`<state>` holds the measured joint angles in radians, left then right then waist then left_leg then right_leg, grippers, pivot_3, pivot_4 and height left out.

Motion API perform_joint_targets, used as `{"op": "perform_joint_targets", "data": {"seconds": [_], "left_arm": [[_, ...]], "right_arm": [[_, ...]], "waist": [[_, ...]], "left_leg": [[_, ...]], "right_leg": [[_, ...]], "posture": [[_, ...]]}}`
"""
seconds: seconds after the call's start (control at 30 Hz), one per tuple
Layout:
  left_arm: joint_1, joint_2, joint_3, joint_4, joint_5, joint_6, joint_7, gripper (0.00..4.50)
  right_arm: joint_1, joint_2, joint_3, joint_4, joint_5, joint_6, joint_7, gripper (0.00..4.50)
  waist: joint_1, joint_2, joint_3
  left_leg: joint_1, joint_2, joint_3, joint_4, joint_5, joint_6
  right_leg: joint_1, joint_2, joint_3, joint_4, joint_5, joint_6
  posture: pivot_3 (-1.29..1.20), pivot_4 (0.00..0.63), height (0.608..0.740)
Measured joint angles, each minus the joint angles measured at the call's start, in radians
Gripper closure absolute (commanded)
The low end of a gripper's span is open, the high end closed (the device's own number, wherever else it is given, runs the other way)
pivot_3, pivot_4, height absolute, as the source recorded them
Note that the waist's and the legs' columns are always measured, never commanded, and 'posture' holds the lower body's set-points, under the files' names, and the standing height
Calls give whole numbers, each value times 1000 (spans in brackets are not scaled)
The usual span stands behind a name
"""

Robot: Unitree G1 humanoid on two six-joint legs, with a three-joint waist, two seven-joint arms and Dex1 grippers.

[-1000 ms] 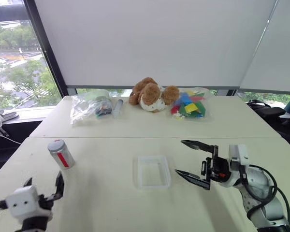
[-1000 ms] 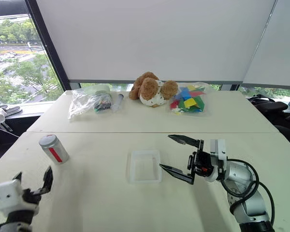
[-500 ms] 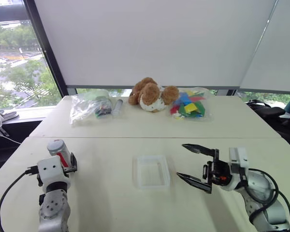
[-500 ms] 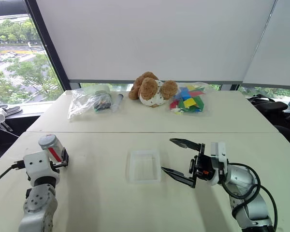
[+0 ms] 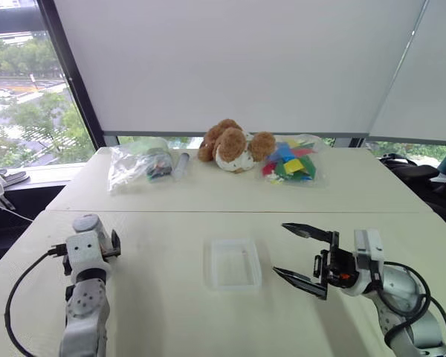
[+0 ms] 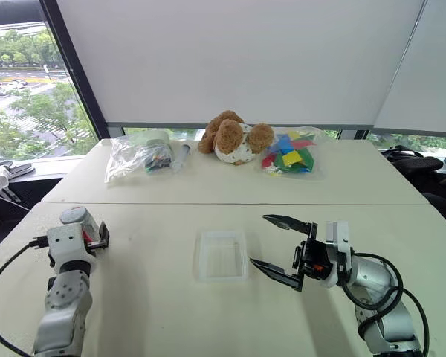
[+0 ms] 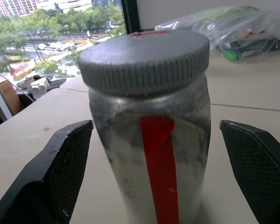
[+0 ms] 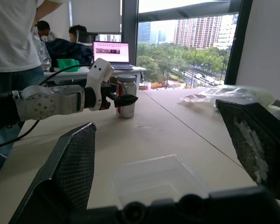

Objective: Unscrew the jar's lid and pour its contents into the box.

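Observation:
The jar's silvery side is between my fingers below the grey lid. My left gripper should close now. Closing now would hold the jar.
The jar, silvery grey with a red stripe, stands upright at the table's left with its grey lid screwed on. My left gripper is open around it, one black finger on each side with a gap to the jar's wall. From the head, the left wrist hides most of the jar. The contents are hidden inside the jar. The clear box lies at the table's middle. Just right of it, my right gripper is open, held above the table and pointing at the box.
A brown plush dog sits at the back of the far table between a clear bag of small items and a bag of coloured blocks. Beyond the table's left side stand a person and a desk with a laptop.
My left gripper has moved forward from the table's near edge to the jar and now straddles it. The right gripper has stayed where it was.

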<state>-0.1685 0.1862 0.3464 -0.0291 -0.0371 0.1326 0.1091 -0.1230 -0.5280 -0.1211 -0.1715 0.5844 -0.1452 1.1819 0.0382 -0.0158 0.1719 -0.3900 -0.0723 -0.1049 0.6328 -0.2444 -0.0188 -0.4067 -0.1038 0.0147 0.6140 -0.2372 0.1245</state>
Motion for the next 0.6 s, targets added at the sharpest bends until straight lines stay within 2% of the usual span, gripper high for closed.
{"op": "perform_joint_targets", "data": {"seconds": [0.07,0.17,0.43,0.6], "left_arm": [[-14,12,-1,16,4,-6,0,828],[-24,21,-2,18,6,-4,3,2217],[-9,33,7,3,-19,12,-13,2219],[-6,94,45,-5,-230,-16,-245,2219]], "right_arm": [[-3,0,3,1,-2,2,-3,0],[-3,0,8,1,-3,10,-10,0],[-4,-1,12,-6,-3,34,-48,0],[-13,-17,10,-44,2,84,-83,0]], "waist": [[-1,0,0],[-1,0,0],[-2,0,0],[0,0,0]], "left_leg": [[0,0,0,0,0,0],[0,0,0,0,0,0],[0,0,0,0,0,0],[-1,0,0,0,0,0]], "right_leg": [[0,0,0,0,0,0],[0,0,0,0,0,0],[-1,0,0,0,0,0],[-1,0,0,0,0,-1]], "posture": [[0,150,740],[0,150,740],[0,150,740],[0,150,740]]}}
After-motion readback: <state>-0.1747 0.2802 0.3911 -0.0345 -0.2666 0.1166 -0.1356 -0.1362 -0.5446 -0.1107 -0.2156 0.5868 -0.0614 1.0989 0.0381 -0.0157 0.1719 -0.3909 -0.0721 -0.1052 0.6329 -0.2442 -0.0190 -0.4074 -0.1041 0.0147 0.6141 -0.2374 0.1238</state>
